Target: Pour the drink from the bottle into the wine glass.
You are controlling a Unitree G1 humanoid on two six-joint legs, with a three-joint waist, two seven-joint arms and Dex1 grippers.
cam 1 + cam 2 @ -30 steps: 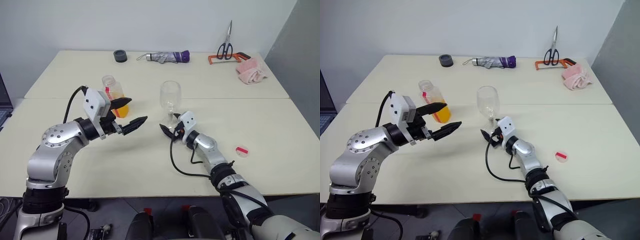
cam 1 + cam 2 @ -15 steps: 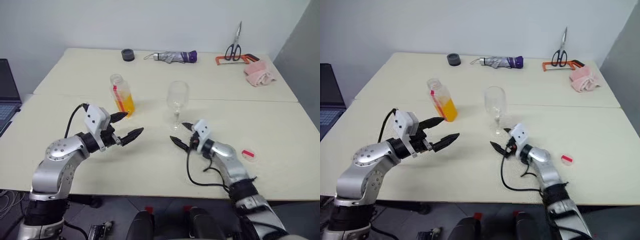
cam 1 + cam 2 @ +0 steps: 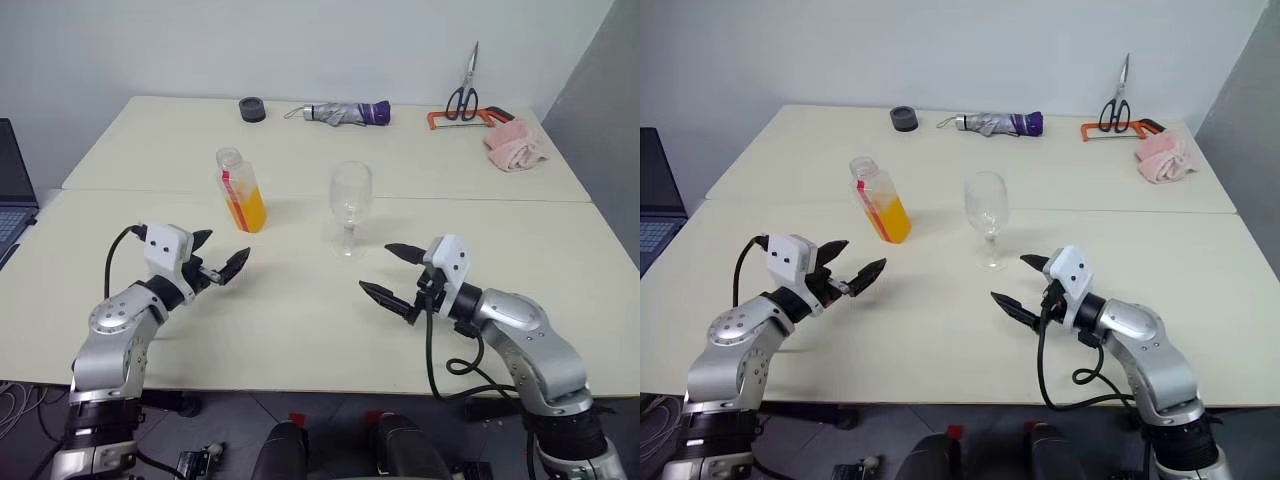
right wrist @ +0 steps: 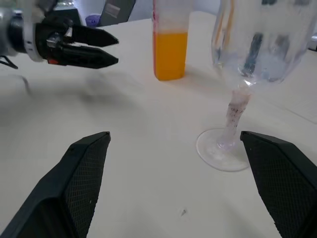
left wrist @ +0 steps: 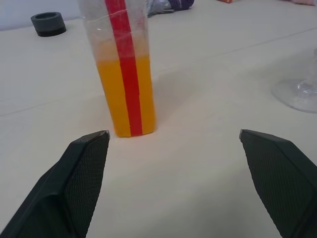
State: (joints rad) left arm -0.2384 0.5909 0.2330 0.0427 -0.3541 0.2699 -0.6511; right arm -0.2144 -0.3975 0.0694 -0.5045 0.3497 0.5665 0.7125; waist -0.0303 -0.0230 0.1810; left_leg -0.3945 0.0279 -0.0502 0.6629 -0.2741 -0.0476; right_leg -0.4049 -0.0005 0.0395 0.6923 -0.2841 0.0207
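The bottle's neck (image 3: 229, 158) is round, so the left gripper next needs to grab the bottle by its flat-sided body (image 3: 240, 194) to pour.
The bottle (image 3: 240, 190) stands upright on the table, clear with a red stripe, its lower part holding the orange drink (image 5: 126, 94). To its right stands the wine glass (image 3: 350, 208), upright and holding no drink. My left gripper (image 3: 218, 256) is open, hovering near the table's front left, a short way in front of the bottle and apart from it. My right gripper (image 3: 392, 272) is open too, in front and to the right of the glass, not touching it. The right wrist view shows the glass's foot (image 4: 223, 148) and the bottle (image 4: 171, 39) beyond it.
At the back of the table lie a black tape roll (image 3: 252, 109), a folded umbrella (image 3: 340, 113), scissors (image 3: 464, 92), an orange-handled saw (image 3: 470, 117) and a pink cloth (image 3: 512, 150). A laptop (image 3: 12, 195) sits at the far left.
My right gripper has pulled back from the glass's foot toward the front edge. My left gripper has moved left and lower, away from the bottle. The camera view has shifted.
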